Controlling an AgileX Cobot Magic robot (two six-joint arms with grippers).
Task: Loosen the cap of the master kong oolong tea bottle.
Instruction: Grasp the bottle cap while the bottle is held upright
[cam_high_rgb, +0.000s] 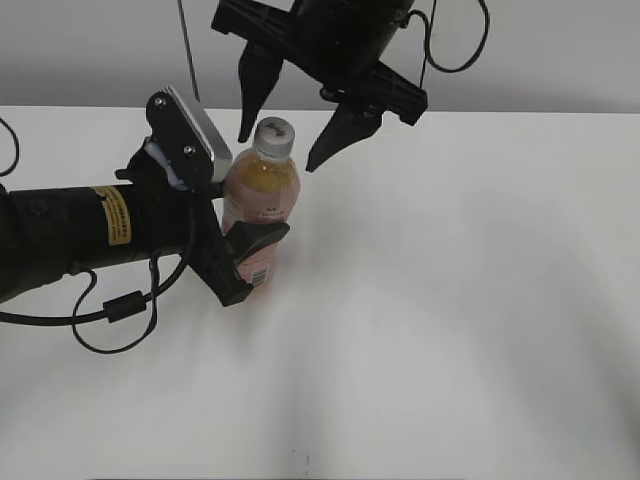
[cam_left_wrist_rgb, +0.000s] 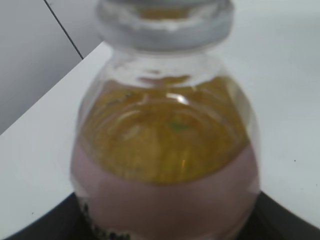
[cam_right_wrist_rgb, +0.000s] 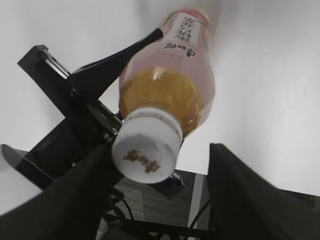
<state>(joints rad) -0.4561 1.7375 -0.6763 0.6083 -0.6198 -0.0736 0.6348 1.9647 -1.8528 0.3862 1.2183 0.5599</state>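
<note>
My right gripper pinches the white cap by its circular outer edge (cam_high_rgb: 273, 138) next, to twist the tea bottle (cam_high_rgb: 259, 205) open.
The master kong oolong tea bottle (cam_high_rgb: 259, 205) is held tilted just above the white table (cam_high_rgb: 450, 300), amber tea above a pink label. My left gripper (cam_high_rgb: 245, 255) is shut on the bottle's lower body from the left. The bottle fills the left wrist view (cam_left_wrist_rgb: 165, 165). Its white cap (cam_high_rgb: 275, 135) sits on top, with a small dark mark. My right gripper (cam_high_rgb: 285, 140) hangs open above, one finger on each side of the cap, not touching. In the right wrist view the cap (cam_right_wrist_rgb: 146, 150) lies between the open fingers (cam_right_wrist_rgb: 155, 195), close to the left one.
The left arm (cam_high_rgb: 80, 235) lies across the table's left side with a loose black cable (cam_high_rgb: 115, 310). The table's back edge (cam_high_rgb: 520, 110) meets a grey wall. A thin rod (cam_high_rgb: 186, 45) stands behind the left arm.
</note>
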